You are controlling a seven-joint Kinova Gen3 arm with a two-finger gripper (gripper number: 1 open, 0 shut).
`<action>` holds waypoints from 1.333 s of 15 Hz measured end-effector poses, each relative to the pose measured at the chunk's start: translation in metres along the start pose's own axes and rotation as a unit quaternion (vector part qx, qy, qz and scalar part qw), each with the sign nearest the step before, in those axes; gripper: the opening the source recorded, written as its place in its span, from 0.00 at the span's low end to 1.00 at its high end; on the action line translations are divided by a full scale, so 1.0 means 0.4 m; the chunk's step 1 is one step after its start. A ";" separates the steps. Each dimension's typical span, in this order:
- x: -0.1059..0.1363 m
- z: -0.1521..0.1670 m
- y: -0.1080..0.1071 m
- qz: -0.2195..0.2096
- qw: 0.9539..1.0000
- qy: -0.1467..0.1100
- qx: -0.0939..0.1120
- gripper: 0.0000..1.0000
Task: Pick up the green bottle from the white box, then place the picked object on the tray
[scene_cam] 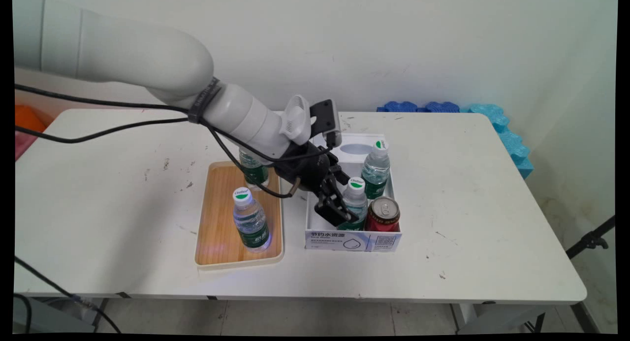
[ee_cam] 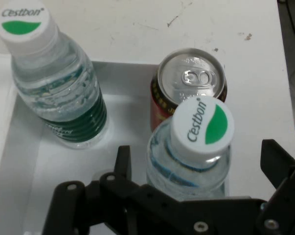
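Observation:
I will next grip the water bottle by its clear upper body below the cap (scene_cam: 356, 201) to lift the bottle out of the white box (scene_cam: 352, 240).
My black gripper (scene_cam: 339, 210) (ee_cam: 198, 164) reaches down into a white cardboard box (scene_cam: 352, 240) and stands open around a clear water bottle (scene_cam: 355, 199) (ee_cam: 201, 127) with a white and green cap. One finger is on each side of the bottle, with small gaps showing in the hand view. Right beside this bottle stands a red drink can (scene_cam: 383, 214) (ee_cam: 191, 78). A second water bottle (scene_cam: 376, 165) (ee_cam: 54, 88) stands farther back in the box.
Left of the box lies a wooden tray (scene_cam: 216, 228) with one water bottle (scene_cam: 251, 222) at its front and another bottle (scene_cam: 253, 171) at its back, partly behind the arm. Blue foam pieces (scene_cam: 492, 117) lie at the table's back right.

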 end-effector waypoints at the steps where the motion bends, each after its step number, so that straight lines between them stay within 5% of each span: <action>1: -0.001 0.008 -0.001 0.000 1.000 0.000 0.000 1.00; 5: -0.006 0.032 -0.007 -0.004 1.000 0.001 -0.001 1.00; 6: -0.008 0.038 -0.009 -0.004 1.000 0.001 -0.001 0.00; 13: -0.022 0.029 -0.015 -0.002 1.000 0.002 -0.007 0.00; 20: -0.008 -0.131 -0.034 -0.003 1.000 0.028 -0.007 0.00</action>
